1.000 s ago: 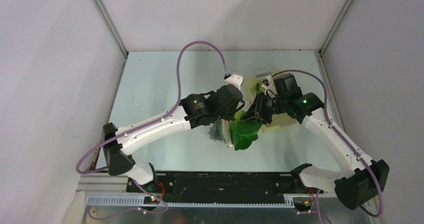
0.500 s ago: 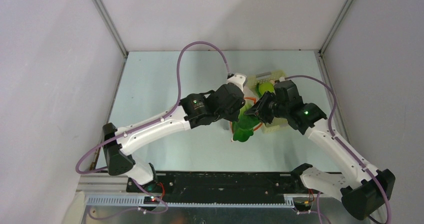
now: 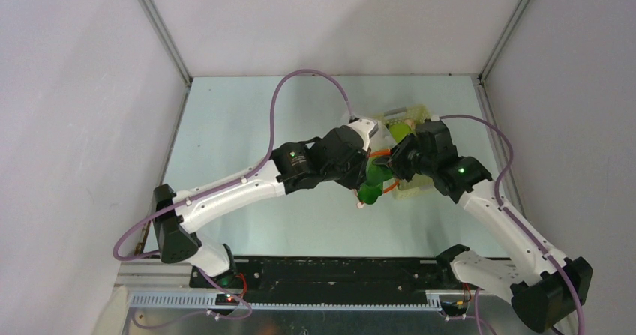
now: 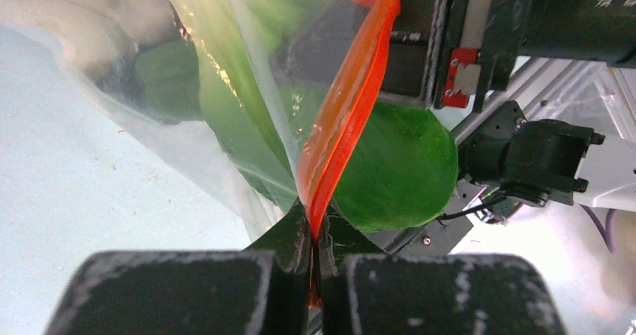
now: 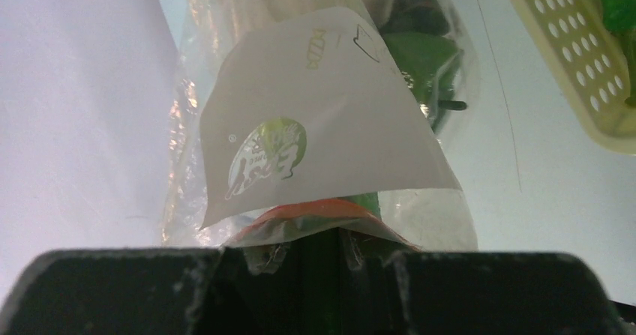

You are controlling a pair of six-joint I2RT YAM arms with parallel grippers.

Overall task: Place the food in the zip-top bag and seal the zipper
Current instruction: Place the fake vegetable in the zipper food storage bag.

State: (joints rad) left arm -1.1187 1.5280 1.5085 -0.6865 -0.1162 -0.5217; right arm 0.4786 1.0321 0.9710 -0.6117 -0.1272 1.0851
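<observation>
My right gripper holds the bok choy (image 3: 371,187) with its leaf bulging past the zipper. It should move the bok choy about 9 cm to the left and about 2 cm back toward its base before it lets go, because opening now would leave the bok choy in the bag's opening.
The clear zip-top bag (image 4: 142,118) hangs between both grippers, its white label (image 5: 322,110) facing the right wrist camera. My left gripper (image 4: 315,237) is shut on the orange-red zipper (image 4: 349,103) at the bag's mouth. My right gripper (image 5: 326,237) is shut on the bok choy (image 3: 371,187), whose green leaf (image 4: 401,170) bulges at the mouth, partly inside the bag. Dark grapes (image 5: 412,9) and a green pepper (image 5: 424,58) lie lower in the bag. A green apple (image 3: 400,130) sits in the basket. The zipper's slider is hidden.
A pale yellow perforated basket (image 3: 411,115) stands just behind the right gripper (image 3: 395,163), and its corner (image 5: 570,73) shows close to the bag. Grey walls close in the table on three sides.
Both grippers have moved slightly to the right with the bag. Less of the bok choy leaf shows than a second ago.
</observation>
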